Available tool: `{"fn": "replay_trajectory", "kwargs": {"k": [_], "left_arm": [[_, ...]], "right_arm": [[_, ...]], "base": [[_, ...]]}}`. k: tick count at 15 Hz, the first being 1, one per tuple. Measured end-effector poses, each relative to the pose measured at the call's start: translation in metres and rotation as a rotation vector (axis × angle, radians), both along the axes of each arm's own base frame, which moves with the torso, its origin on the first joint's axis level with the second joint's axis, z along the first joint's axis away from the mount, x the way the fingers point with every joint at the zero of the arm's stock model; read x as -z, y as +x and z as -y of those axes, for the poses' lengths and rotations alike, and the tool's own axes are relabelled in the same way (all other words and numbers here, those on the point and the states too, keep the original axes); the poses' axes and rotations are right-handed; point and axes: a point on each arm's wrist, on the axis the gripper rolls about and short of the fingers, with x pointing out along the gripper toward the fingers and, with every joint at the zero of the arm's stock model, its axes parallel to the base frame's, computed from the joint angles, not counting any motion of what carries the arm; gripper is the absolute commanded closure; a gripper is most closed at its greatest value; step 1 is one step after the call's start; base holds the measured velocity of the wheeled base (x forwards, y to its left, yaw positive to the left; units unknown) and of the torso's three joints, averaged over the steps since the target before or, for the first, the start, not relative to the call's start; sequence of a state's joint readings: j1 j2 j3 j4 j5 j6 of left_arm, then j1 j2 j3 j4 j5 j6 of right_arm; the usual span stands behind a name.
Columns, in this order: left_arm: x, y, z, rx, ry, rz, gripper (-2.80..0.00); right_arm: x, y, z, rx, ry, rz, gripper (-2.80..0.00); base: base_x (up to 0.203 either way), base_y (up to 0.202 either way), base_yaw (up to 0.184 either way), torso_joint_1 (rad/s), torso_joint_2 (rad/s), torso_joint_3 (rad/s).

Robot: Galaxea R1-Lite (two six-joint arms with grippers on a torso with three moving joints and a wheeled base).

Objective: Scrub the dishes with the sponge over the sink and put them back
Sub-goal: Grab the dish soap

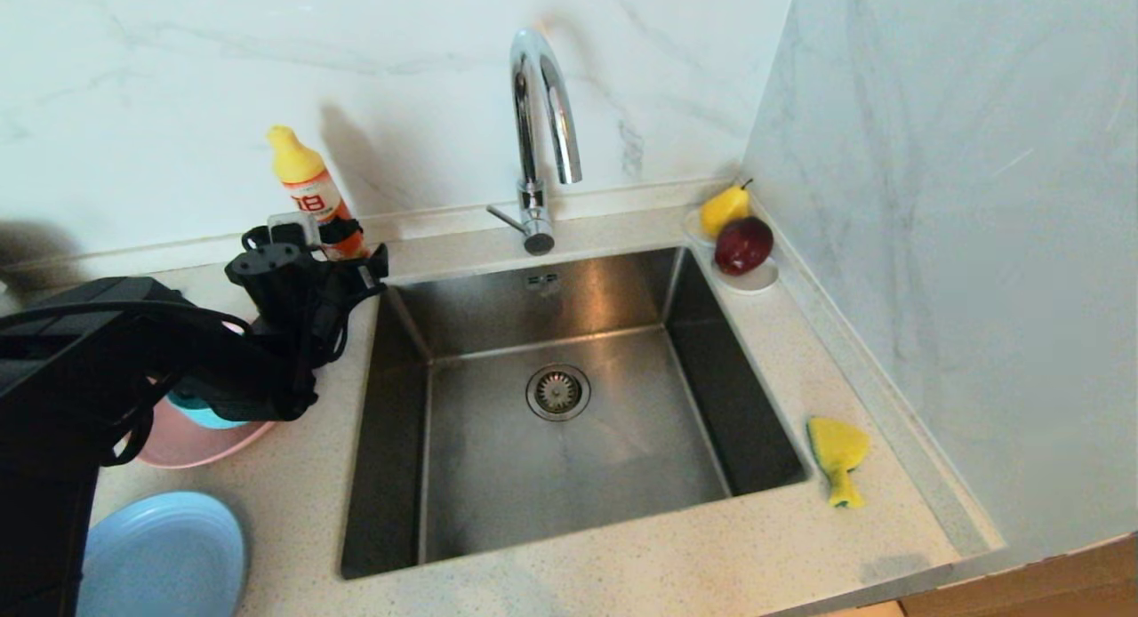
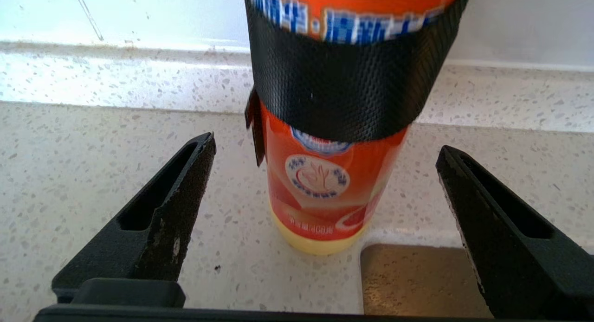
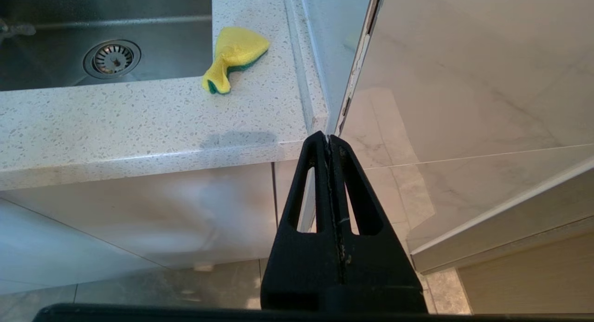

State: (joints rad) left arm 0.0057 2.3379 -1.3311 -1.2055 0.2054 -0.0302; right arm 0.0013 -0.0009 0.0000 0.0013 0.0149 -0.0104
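The orange detergent bottle needs to squirt detergent onto the yellow sponge (image 1: 836,457) next, so my left gripper should grab the bottle by its black-banded body.
The steel sink (image 1: 711,350) fills the middle of the counter. To its right lies the yellow sponge (image 1: 836,457), also in the right wrist view (image 3: 234,57). Left of the sink, a teal bowl (image 1: 200,414) sits on the pink plate (image 1: 191,444), both partly hidden by my left arm. The light-blue plate (image 1: 164,555) lies nearer the front. My left gripper (image 1: 320,248) hovers open above the counter by the back wall, its fingers either side of an orange detergent bottle (image 2: 334,192) without touching it. My right gripper (image 3: 328,138) is shut and empty, parked above and just past the counter's right front corner.
A chrome arched tap (image 1: 542,110) stands behind the sink. Two white saucers (image 1: 751,284) at the back right hold a yellow pear (image 1: 725,210) and a red apple (image 1: 743,244), one each. A marble wall (image 1: 933,244) closes off the right side.
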Motion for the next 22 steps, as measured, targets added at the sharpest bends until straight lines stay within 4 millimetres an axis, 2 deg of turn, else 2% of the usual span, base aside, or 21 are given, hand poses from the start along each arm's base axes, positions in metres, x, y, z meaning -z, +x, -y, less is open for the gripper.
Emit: {"fn": "replay_trajectory", "kwargs": {"k": [8, 15, 22], "left_arm": [[-0.01, -0.006, 0.0, -0.003, 0.008, 0.007, -2.8], [-0.02, -0.001, 0.0, 0.0, 0.017, 0.021, -2.8], [-0.022, 0.006, 0.0, 0.002, 0.02, 0.022, -2.8]], "right_arm": [[0.0, 0.0, 0.0, 0.0, 0.0, 0.0, 0.0], [0.0, 0.0, 0.0, 0.0, 0.0, 0.0, 0.0], [0.0, 0.0, 0.0, 0.0, 0.0, 0.0, 0.0]], "base": [[0.0, 0.0, 0.0, 0.0, 0.0, 0.0], [0.0, 0.0, 0.0, 0.0, 0.0, 0.0], [0.0, 0.0, 0.0, 0.0, 0.0, 0.0]]}}
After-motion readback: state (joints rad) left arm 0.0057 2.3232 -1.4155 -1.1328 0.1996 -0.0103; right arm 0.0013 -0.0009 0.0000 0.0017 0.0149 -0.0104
